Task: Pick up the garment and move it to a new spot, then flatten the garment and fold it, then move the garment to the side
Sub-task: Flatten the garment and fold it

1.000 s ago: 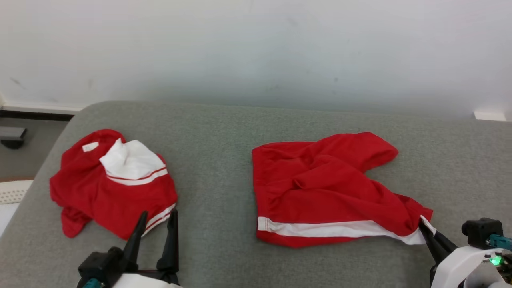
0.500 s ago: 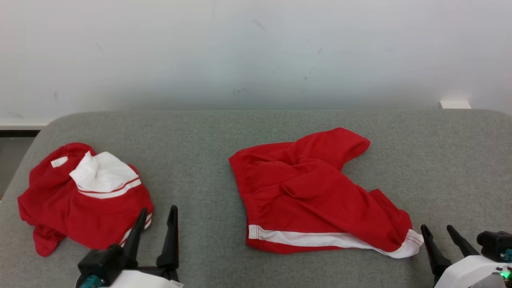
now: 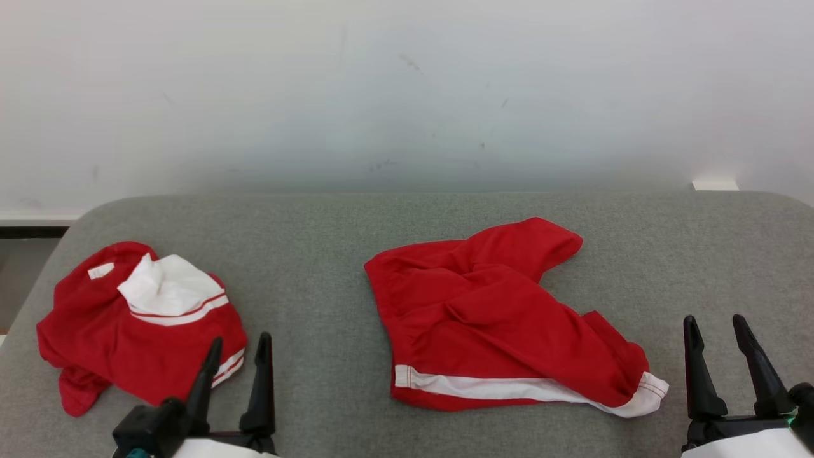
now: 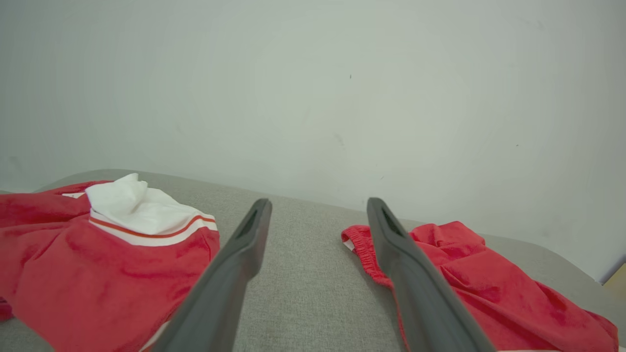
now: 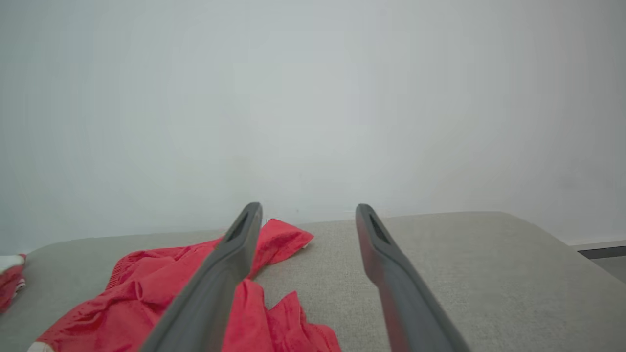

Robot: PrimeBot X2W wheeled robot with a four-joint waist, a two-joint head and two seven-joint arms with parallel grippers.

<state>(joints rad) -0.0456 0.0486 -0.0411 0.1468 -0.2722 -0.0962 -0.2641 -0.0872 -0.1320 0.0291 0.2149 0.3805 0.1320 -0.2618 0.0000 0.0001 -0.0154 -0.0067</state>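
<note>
My left gripper is going to grip the garment next by the corner of its white-banded hem (image 3: 401, 375), where the garment's edge is exposed, because the red garment lies slack and rumpled (image 3: 481, 305).
The garment (image 3: 496, 324), a red piece with a white band along its near hem, lies rumpled in the middle of the grey padded surface (image 3: 318, 254). It also appears in the left wrist view (image 4: 489, 293) and the right wrist view (image 5: 146, 293). My right gripper (image 3: 713, 320) (image 5: 308, 207) stands open just right of the garment's white-edged corner, apart from it, nothing between its fingers. My left gripper (image 3: 240, 340) (image 4: 319, 202) is open at the lower left, holding nothing, between the two cloths.
A second red cloth with a white sleeve (image 3: 146, 337) (image 4: 98, 264) lies bunched at the left end, close to my left gripper. A pale wall (image 3: 407, 95) rises behind the surface. The surface's left edge drops to the floor.
My right gripper opened, let go of the garment's white-edged corner and drew back to the right. The corner now rests on the surface. The camera also shifted.
</note>
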